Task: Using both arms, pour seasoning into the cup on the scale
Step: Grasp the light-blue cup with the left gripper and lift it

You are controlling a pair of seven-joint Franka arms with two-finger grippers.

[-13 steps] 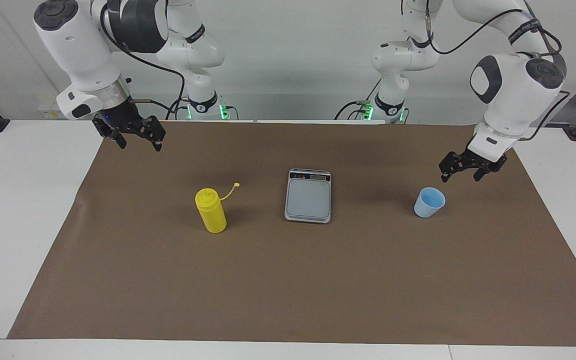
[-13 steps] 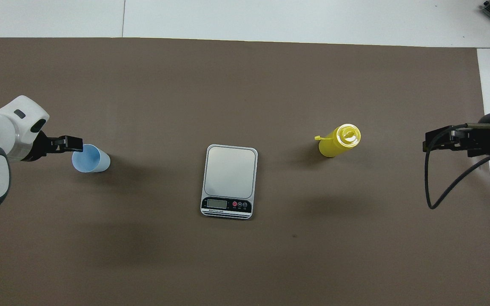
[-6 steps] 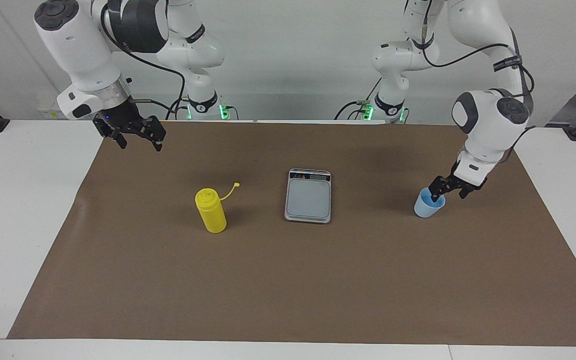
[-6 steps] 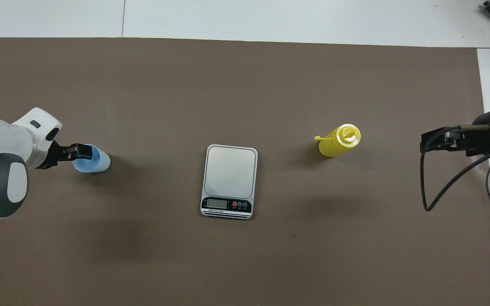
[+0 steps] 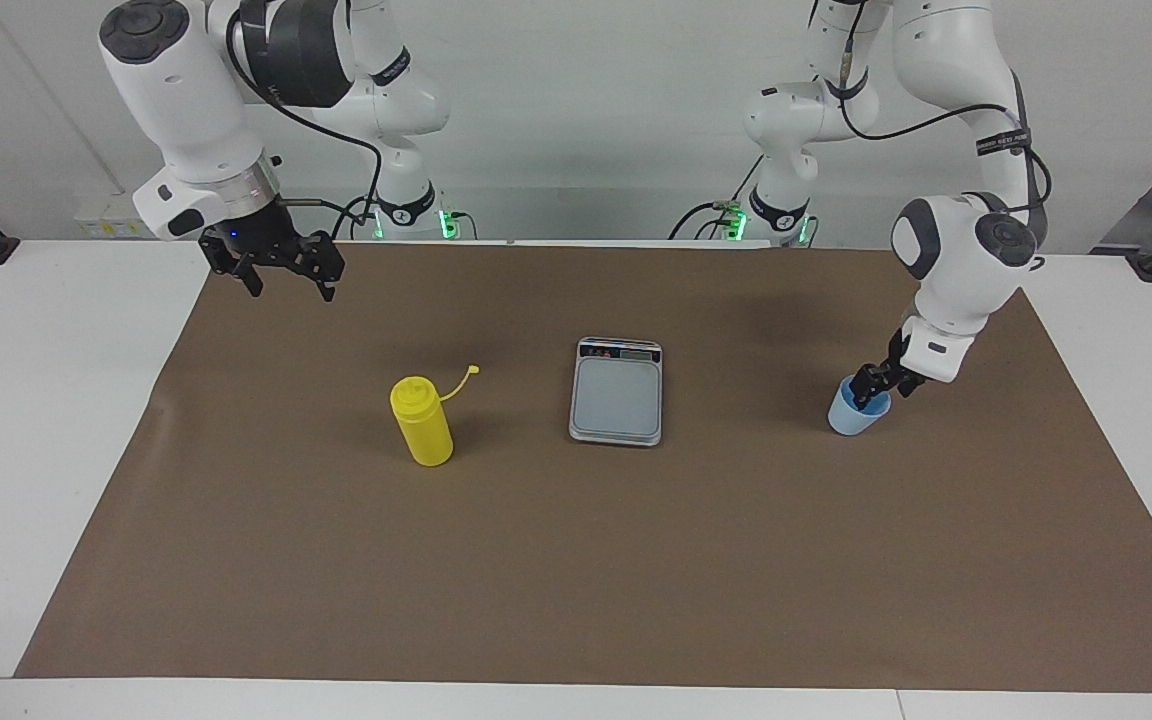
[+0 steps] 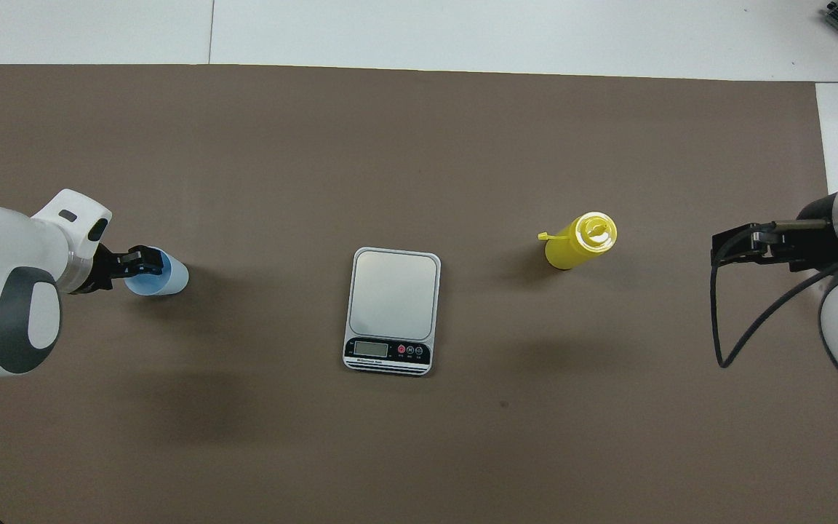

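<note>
The light blue cup needs to stand upright on the scale point(image 6: 393, 295) for the seasoning. My left gripper should next grab the cup by its rim point(image 6: 163, 252).
The light blue cup point(image 5: 849, 419) stands on the brown mat toward the left arm's end, beside the scale point(image 5: 617, 392). My left gripper point(image 5: 880, 386) is down at the cup's rim point(image 6: 173, 277). It is open, with one finger inside the cup and the other outside its wall. The yellow seasoning bottle point(image 5: 422, 422) stands upright beside the scale toward the right arm's end, its cap strap sticking out. My right gripper point(image 5: 282, 276) hangs open and empty over the mat's corner by the robots, well apart from the bottle point(image 6: 579, 241). Nothing rests on the scale's plate point(image 6: 393, 295).
A brown mat point(image 5: 576, 580) covers most of the white table point(image 5: 46, 400). The scale's display strip point(image 6: 388, 351) faces the robots. A dark cable point(image 6: 761, 313) loops down from the right arm's wrist.
My left gripper came down from above the cup to its rim, and its fingers have started to narrow. The right gripper drifted slightly toward the bottle. Cup, scale and bottle have not moved.
</note>
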